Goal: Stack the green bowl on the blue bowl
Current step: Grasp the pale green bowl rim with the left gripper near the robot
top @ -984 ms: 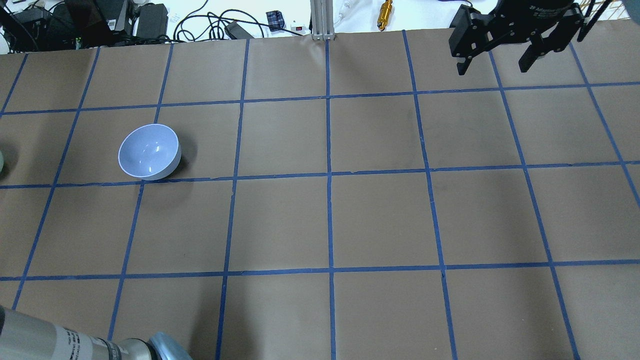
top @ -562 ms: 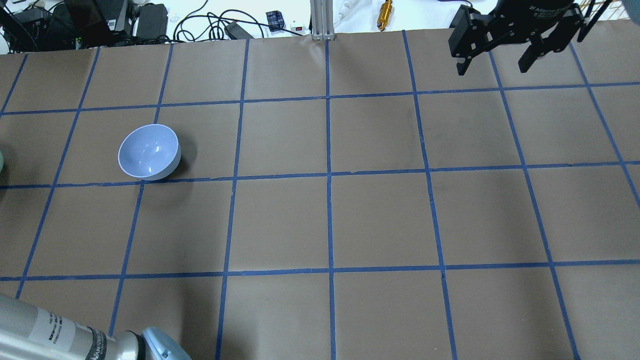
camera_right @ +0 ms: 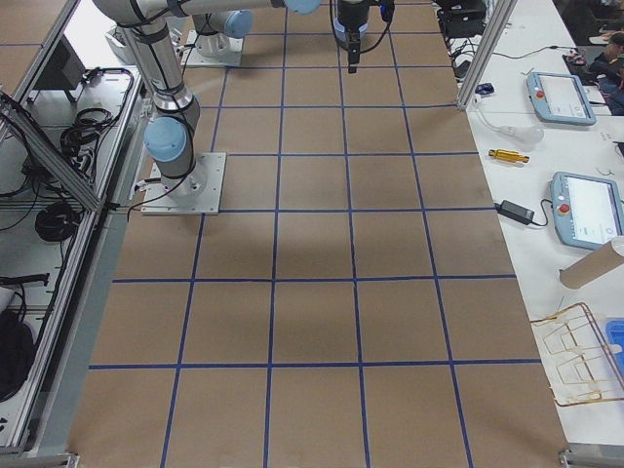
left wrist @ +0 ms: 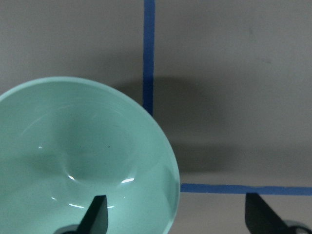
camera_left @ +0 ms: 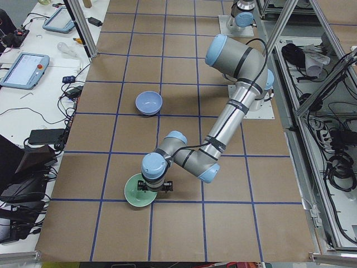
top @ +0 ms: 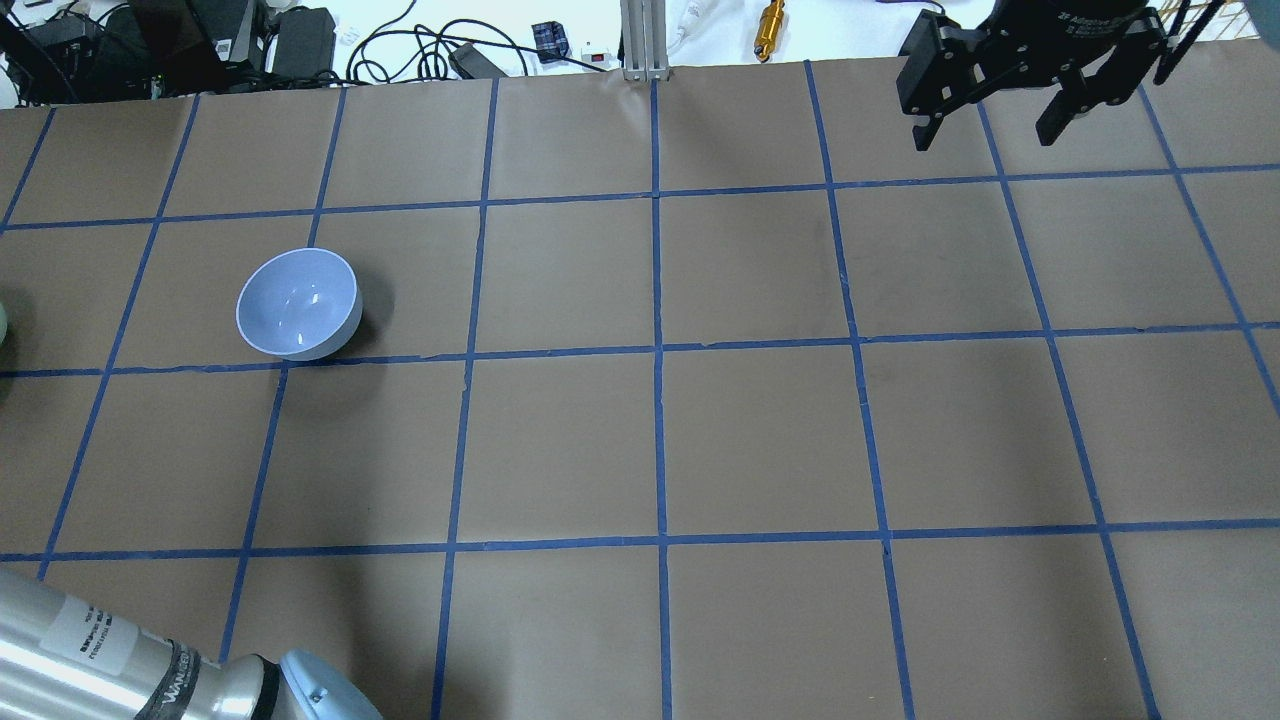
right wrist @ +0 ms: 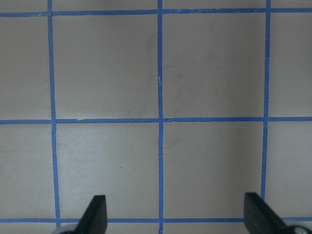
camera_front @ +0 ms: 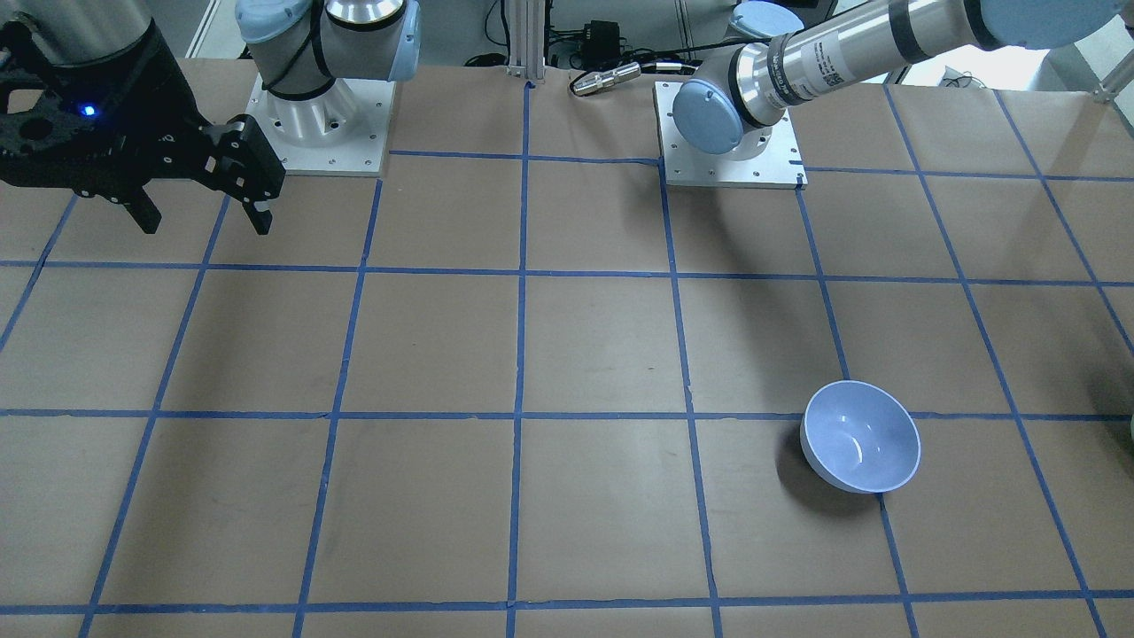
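Note:
My left gripper picks up the green bowl by its rim [left wrist: 171, 161] next, to stack it on the blue bowl.
The green bowl [left wrist: 83, 161] sits upright on the table near its left end, and it also shows in the exterior left view [camera_left: 136, 199]. My left gripper [left wrist: 178, 218] is open low over it. One finger [left wrist: 96, 217] is inside the bowl and the other finger [left wrist: 258, 214] is outside, with the rim between them. The blue bowl [top: 298, 318] stands upright and empty farther along the table, also in the front-facing view [camera_front: 859, 436]. My right gripper [top: 983, 140] is open and empty, high over the far right of the table.
The table [top: 660, 440] is brown paper with a blue tape grid. My left arm's elbow [top: 300, 690] juts in at the overhead view's bottom left. Cables and electronics [top: 300, 40] lie beyond the far edge. The arm bases [camera_front: 726, 133] stand on the robot's side.
My left arm's elbow link has shifted slightly up and left in the overhead view. The blue bowl and the right gripper have not moved.

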